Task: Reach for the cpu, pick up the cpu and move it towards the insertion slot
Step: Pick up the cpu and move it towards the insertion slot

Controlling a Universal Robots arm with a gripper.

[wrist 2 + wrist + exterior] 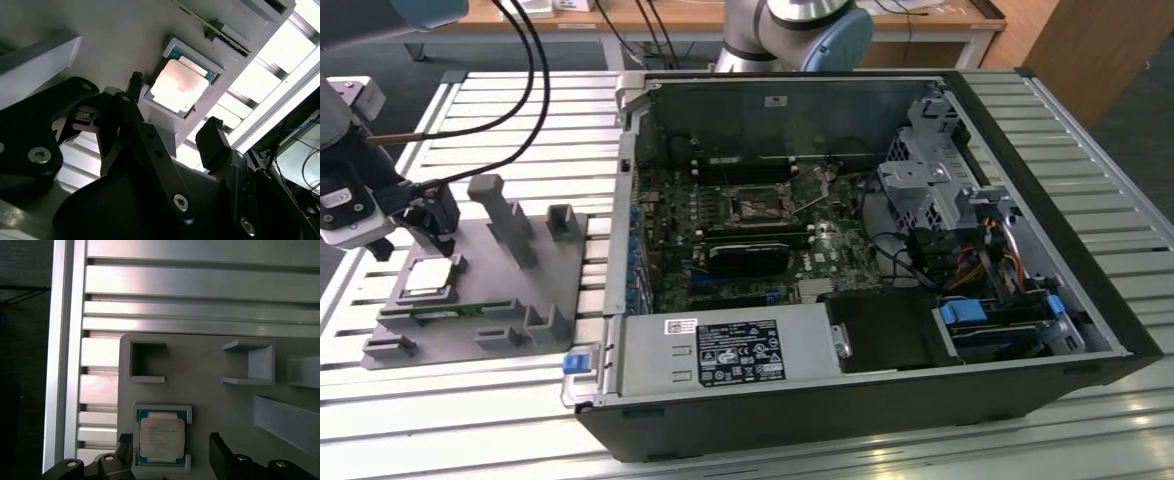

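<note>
The pocket's raised sides wrap the corners of the cpu (430,280), so the gripper picks up the cpu by its exposed side edges, mid-length, next.
The cpu (430,280) is a flat square chip with a silvery top, lying in a square pocket of the grey fixture plate (520,290) at the exterior view's left. My gripper (438,240) hangs just above the cpu and is open, with nothing between its fingers. In both wrist views the black fingers (217,447) stand to either side of the cpu (161,437) without touching it. The second wrist view shows the cpu (179,86) beyond the open gripper (175,105). The insertion slot (754,207) is the square metal-framed socket on the motherboard inside the open computer case.
The grey fixture plate carries upright posts (507,215) and a green memory stick (434,312) close to the cpu. The computer case wall (630,200) rises between fixture and socket. A long black card (747,258) lies beside the socket. Black cables (520,70) hang over the slatted table (520,110).
</note>
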